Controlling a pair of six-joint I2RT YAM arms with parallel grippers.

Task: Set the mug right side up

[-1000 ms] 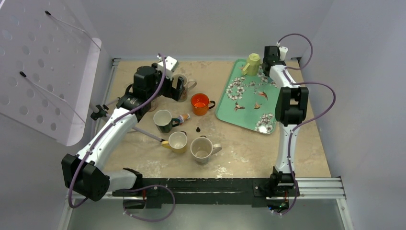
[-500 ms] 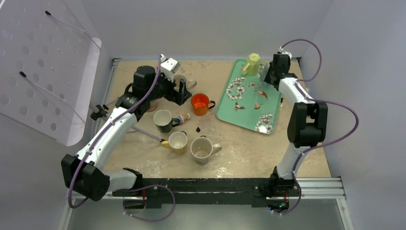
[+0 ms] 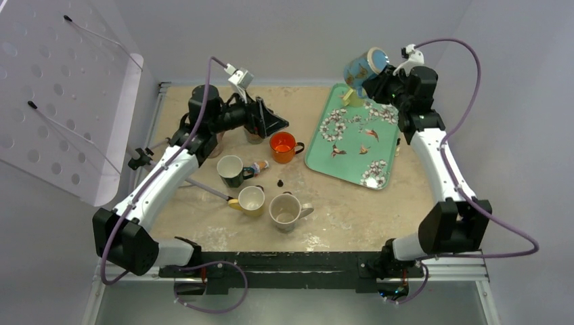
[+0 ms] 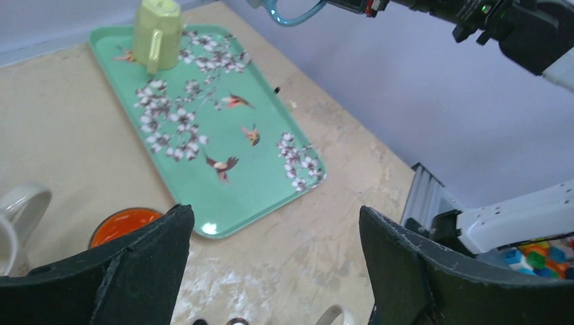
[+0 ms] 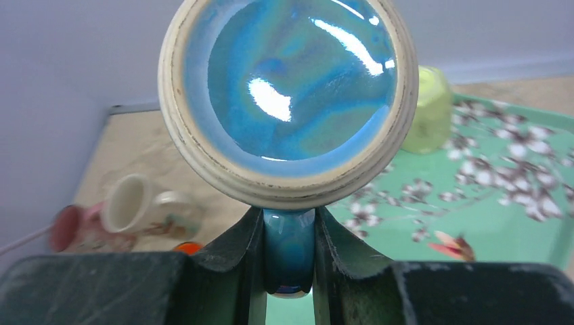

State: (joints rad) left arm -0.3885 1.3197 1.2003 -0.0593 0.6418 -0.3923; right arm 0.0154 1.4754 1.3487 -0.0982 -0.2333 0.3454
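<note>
My left gripper grabs the blue mug's open rim [image 3: 348, 73] next, opposite the mug's cream-rimmed end, so that end stays free to set upright.
My right gripper [image 3: 381, 80] is shut on the handle of a blue glazed mug [image 3: 363, 66] and holds it in the air above the far end of the green floral tray [image 3: 352, 139]. The mug is tilted roughly on its side. In the right wrist view its cream-rimmed round end [image 5: 288, 88] faces the camera, with the handle pinched between the fingers [image 5: 289, 250]. A yellow-green mug [image 4: 157, 27] stands upside down on the tray's far corner. My left gripper [image 3: 274, 122] is open and empty, raised above the table behind the orange mug [image 3: 283, 146].
Upright mugs stand mid-table: a dark one [image 3: 231, 169], a yellow one [image 3: 251, 200] and a beige one [image 3: 285, 210]. A white patterned mug [image 5: 145, 203] sits at the back under the left arm. A small figure [image 3: 257, 165] lies by the dark mug. A perforated white panel [image 3: 61, 88] stands at left.
My right arm has lifted the blue mug off the tray's far end and swung it up and tilted. My left gripper has risen off the back mug and turned toward the right.
</note>
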